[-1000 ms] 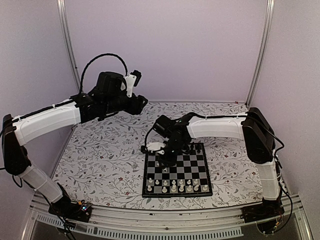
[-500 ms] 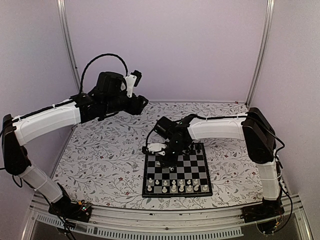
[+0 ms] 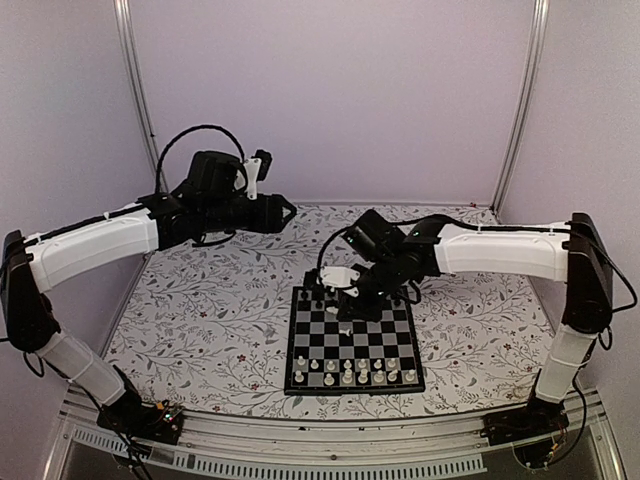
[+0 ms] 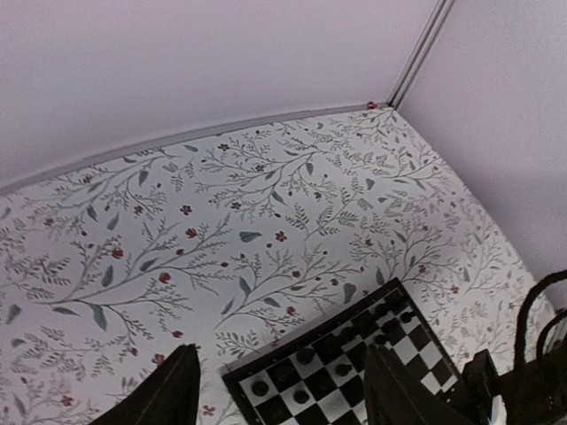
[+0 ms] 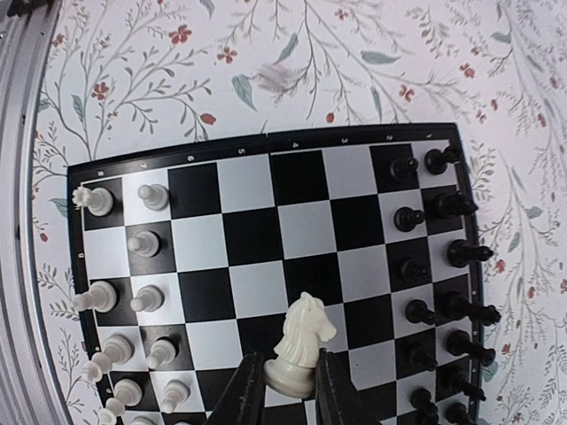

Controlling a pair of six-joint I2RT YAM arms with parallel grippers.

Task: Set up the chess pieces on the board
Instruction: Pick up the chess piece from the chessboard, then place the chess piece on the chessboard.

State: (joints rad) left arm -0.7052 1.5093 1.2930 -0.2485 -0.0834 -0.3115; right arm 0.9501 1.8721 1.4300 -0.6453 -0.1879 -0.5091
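Note:
The white knight needs to be picked up next by its head [image 3: 333,310] with my left gripper, so that its base stays free.
The board [image 3: 296,362] lies at the front middle of the table. Cream-white chess pieces [image 3: 361,375] fill its near rows and black chess pieces [image 3: 314,298] stand along its far edge. My right gripper [image 5: 288,388] is shut on the base of a white knight [image 5: 302,343], which hangs tilted above the middle squares of the board [image 5: 248,237]. From above, the right gripper [image 3: 347,322] is over the board's far half. My left gripper [image 4: 285,390] hangs open and empty, high over the table behind the board's far corner [image 4: 321,404]; seen from above, the left gripper [image 3: 283,211] is at the back left.
The floral tablecloth [image 3: 210,310] covers the table around the board. Lilac walls and metal corner posts [image 3: 520,110] close in the back and sides. The right wrist view shows white pieces [image 5: 115,292] on the left and black pieces [image 5: 443,266] on the right.
My right gripper has closed on the white knight and lifted it, moving right and towards the back while the arm stretched out. The left arm has shifted only slightly.

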